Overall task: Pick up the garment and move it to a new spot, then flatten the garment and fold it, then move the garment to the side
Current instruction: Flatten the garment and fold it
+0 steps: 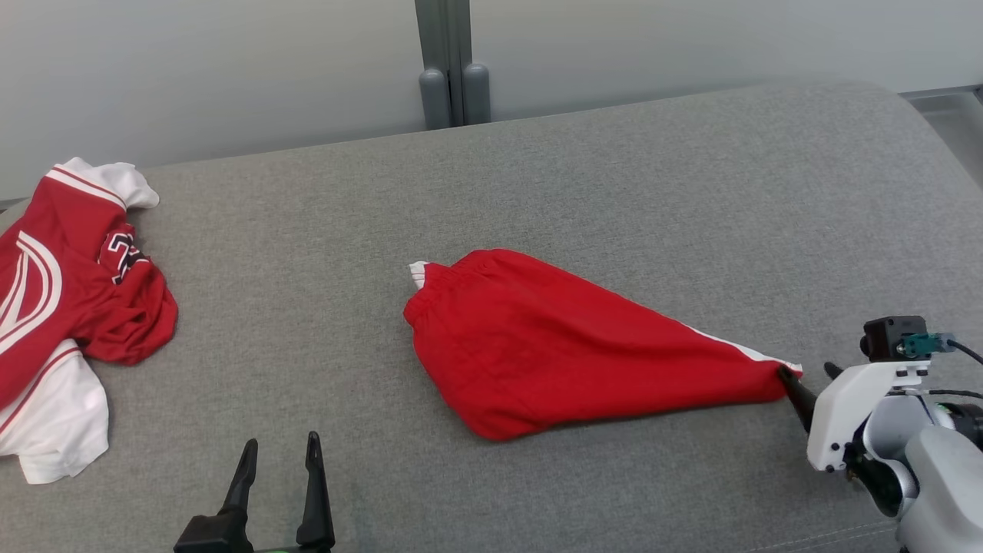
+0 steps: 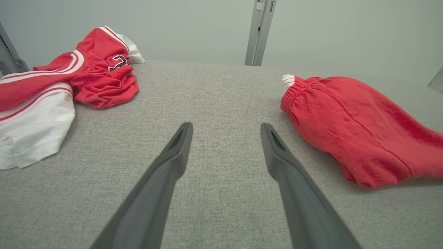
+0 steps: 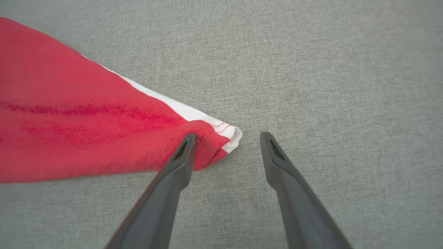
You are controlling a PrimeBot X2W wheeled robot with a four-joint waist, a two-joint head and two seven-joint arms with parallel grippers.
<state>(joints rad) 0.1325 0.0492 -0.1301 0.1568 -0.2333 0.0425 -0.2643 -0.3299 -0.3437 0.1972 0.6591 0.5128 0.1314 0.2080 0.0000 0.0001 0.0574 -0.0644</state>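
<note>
I need to grab the garment next with my left gripper by its red elastic waistband (image 1: pixel 419 273), which is at the end nearest that gripper while the red cloth (image 1: pixel 544 346) lies bunched.
The garment (image 1: pixel 553 346) is a pair of red shorts with a white side stripe, lying bunched in the middle of the grey padded surface (image 1: pixel 614 177). It tapers to a point at its right end. My right gripper (image 1: pixel 808 372) sits at that pointed end with its jaws apart. In the right wrist view the garment's (image 3: pixel 86 131) white-edged corner lies loose between the right gripper's (image 3: pixel 228 136) fingers, touching the left one. My left gripper (image 1: pixel 281 442) stands open near the front edge, holding nothing. In the left wrist view the left gripper (image 2: pixel 225 125) has the garment (image 2: pixel 363 131) off to its right.
A crumpled red and white jersey (image 1: pixel 69 307) lies at the surface's far left, also seen in the left wrist view (image 2: pixel 69 86). A grey post (image 1: pixel 453 69) stands behind the back edge against a pale wall. Bare grey surface lies between the two garments.
</note>
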